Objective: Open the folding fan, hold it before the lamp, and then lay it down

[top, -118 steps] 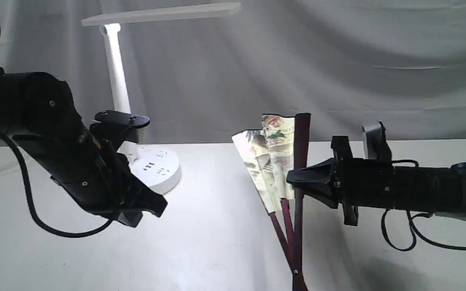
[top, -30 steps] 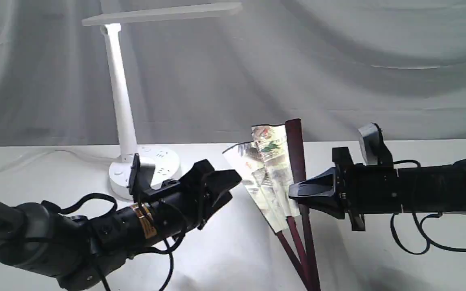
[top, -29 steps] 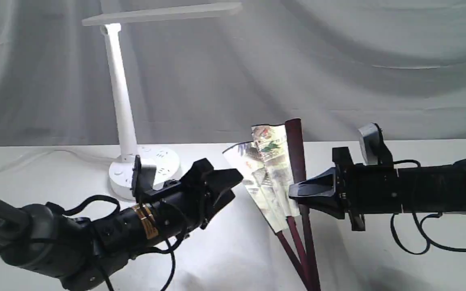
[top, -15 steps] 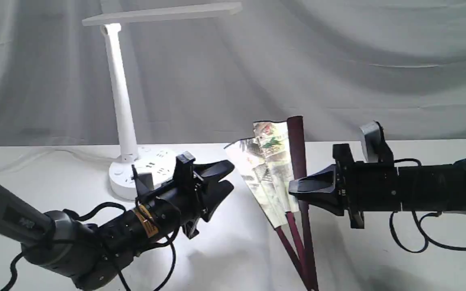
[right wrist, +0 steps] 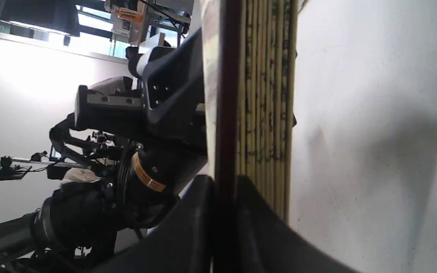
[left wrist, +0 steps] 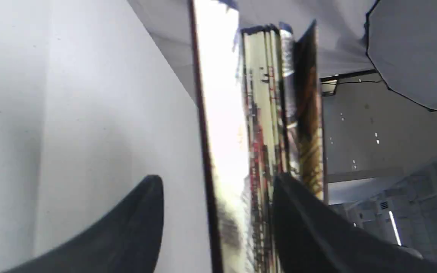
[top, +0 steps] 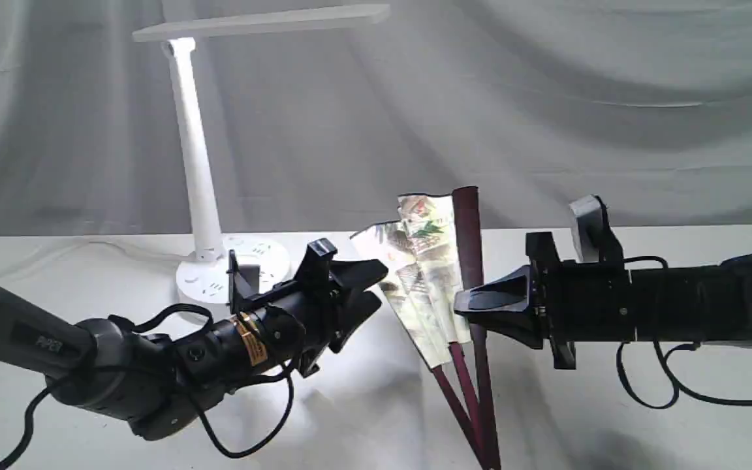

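The folding fan has thin paper pleats that could tear, so my left gripper next needs to take hold of its free outer edge (top: 389, 296) (left wrist: 209, 170) to open the fan.
The folding fan (top: 425, 261) stands upright and only partly spread, its cream painted pleats fanning left from a dark maroon outer rib. My right gripper (top: 464, 307) is shut on that rib (right wrist: 226, 113), which the right wrist view shows pinched between the fingers. My left gripper (top: 376, 286) is open right beside the fan's left edge. In the left wrist view the fan's thin rib and bright leaf (left wrist: 222, 113) lie between the spread fingers (left wrist: 139, 227). The white lamp (top: 193, 163) stands at the back left, lit, with its head overhead.
The lamp's round base (top: 216, 284) sits just behind my left arm. A white table (top: 350, 418) carries everything and a grey cloth backdrop (top: 546, 98) hangs behind. A black cable (top: 650, 391) loops under the right arm.
My left gripper has moved right and up to the fan's left edge, still open. The right gripper has shifted the fan slightly left.
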You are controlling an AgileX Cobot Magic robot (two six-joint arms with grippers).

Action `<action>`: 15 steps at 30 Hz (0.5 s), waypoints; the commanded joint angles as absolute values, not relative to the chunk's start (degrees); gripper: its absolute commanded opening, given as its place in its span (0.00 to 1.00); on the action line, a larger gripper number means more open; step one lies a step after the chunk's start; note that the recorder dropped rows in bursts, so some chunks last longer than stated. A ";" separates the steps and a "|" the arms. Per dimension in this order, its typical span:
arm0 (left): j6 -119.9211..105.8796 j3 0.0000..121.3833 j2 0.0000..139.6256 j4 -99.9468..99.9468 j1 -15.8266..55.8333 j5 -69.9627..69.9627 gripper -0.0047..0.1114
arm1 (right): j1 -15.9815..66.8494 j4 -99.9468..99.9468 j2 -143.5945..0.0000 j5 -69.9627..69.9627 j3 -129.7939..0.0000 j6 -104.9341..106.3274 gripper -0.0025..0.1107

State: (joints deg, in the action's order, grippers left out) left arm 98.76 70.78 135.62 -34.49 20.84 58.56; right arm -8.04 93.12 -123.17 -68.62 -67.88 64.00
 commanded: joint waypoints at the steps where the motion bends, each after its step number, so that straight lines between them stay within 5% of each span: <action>1: 99.07 70.87 135.56 -34.06 20.74 58.69 0.43 | -7.82 94.77 -122.29 -69.96 -68.08 64.66 0.02; 15: 100.29 73.29 135.56 -32.58 21.32 59.71 0.43 | -5.99 95.50 -122.29 -69.96 -68.08 64.66 0.02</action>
State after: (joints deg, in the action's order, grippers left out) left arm 99.60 72.94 135.62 -32.31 20.95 59.70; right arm -6.15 94.41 -123.17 -68.74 -67.88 64.10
